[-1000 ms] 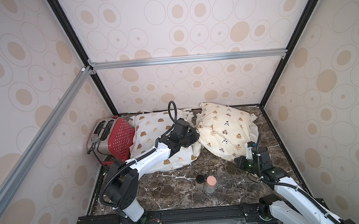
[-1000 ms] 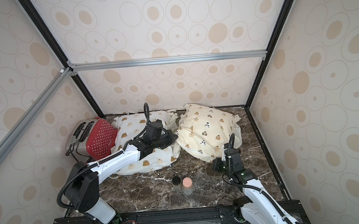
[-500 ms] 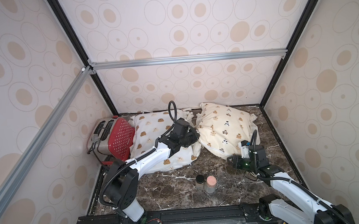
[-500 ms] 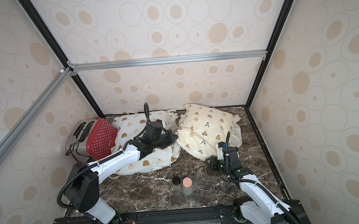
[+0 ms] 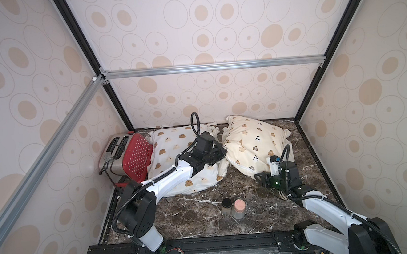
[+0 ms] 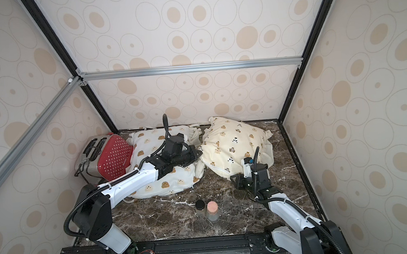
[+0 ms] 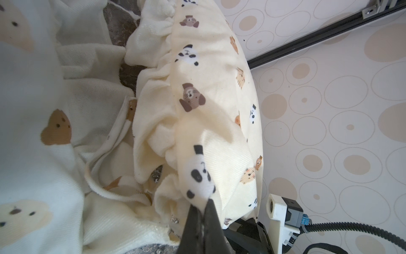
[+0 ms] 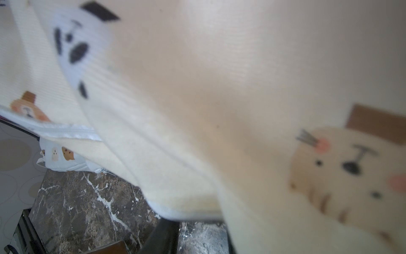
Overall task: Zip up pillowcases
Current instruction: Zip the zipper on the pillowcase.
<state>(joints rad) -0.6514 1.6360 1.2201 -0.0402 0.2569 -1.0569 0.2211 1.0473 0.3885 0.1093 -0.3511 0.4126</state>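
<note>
My right gripper grabs the yellow pillowcase's near edge [image 8: 183, 213] by the zipper band [image 8: 69, 130] next, to pull that edge straight for zipping up.
The white pillowcase [image 5: 174, 146] with brown bear faces lies at the back left, partly under my left arm. Beside it on the right lies the cream-yellow pillowcase [image 5: 252, 136] with small bears and pandas. My left gripper [image 7: 203, 205] is shut on a fold at the yellow pillowcase's left corner, and it shows in both top views [image 5: 222, 152] [image 6: 198, 153]. My right gripper [image 5: 258, 177] is at that pillow's near edge. In the right wrist view it [image 8: 197, 228] stands open, with bare marble in the gap and the fabric edge lying over the fingers. A white zipper band [image 8: 66, 132] runs along that edge.
A red dotted toaster [image 5: 128, 159] leans in the back left corner against the white pillowcase. Two small jars, one dark-lidded [image 5: 226, 204] and one pink-lidded [image 5: 238, 207], stand on the marble table [image 5: 191, 219] near the front. Patterned walls close three sides.
My right arm has moved left and forward to the yellow pillow's near edge, and its jaws have opened. The left arm has kept its grip and place.
</note>
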